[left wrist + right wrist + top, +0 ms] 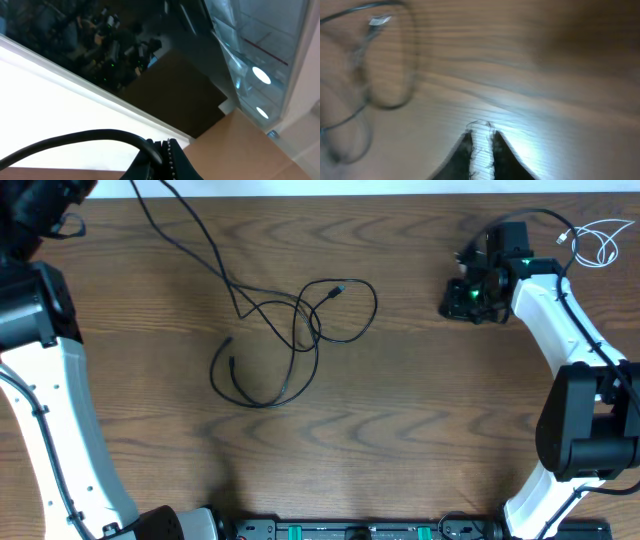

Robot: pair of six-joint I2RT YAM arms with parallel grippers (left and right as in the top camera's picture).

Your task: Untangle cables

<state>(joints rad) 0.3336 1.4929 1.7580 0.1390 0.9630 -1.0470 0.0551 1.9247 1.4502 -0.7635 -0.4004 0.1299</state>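
Note:
My right gripper grabs the black cable's outer loop next, away from the strands my left gripper holds, to untangle it.
Several thin black cables lie looped and crossed in the middle of the table, with a small plug end inside the loops. One long black cable runs from the tangle up past the far left edge. My left gripper is shut on a black cable and is raised off the table, facing away from it. A short white cable lies coiled at the far right corner. My right gripper hovers right of the tangle; its fingers stand a narrow gap apart and hold nothing. Blurred cable loops show ahead of it.
The thicker black cord of the right arm arches over its wrist. Both white arm bases stand at the near corners, with a black rail along the near edge. The left wrist view shows a dark window and a wall beyond the table.

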